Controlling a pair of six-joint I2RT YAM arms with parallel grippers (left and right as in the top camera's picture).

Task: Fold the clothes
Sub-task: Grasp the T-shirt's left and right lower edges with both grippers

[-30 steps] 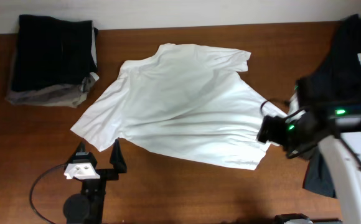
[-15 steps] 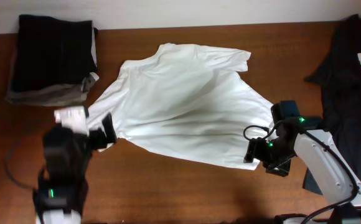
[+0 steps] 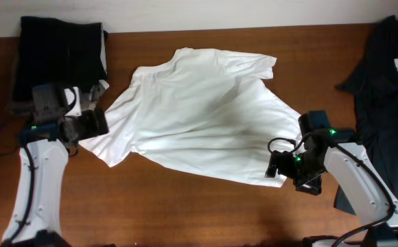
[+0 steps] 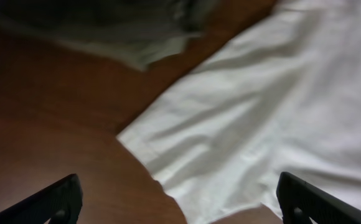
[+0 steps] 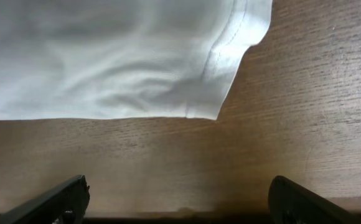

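Observation:
I should take the T-shirt by its sleeve corner with my left gripper, away from the hem corner. Then I should spread out the white T-shirt for folding.
The white T-shirt lies spread and wrinkled across the middle of the wooden table. My left gripper is open at the shirt's left sleeve corner; in the left wrist view its fingers straddle the sleeve edge above the table. My right gripper is open at the shirt's lower right corner; in the right wrist view its fingers are wide apart over bare wood, just short of the hem corner. Neither gripper holds anything.
A folded stack of dark clothes sits at the back left, close to my left arm. A dark garment with white lettering lies at the right edge, beside my right arm. The wooden table is bare in front.
My left arm has swung from the front of the table up and left to the shirt's left sleeve. My right gripper has moved down to the shirt's lower right corner and stays there.

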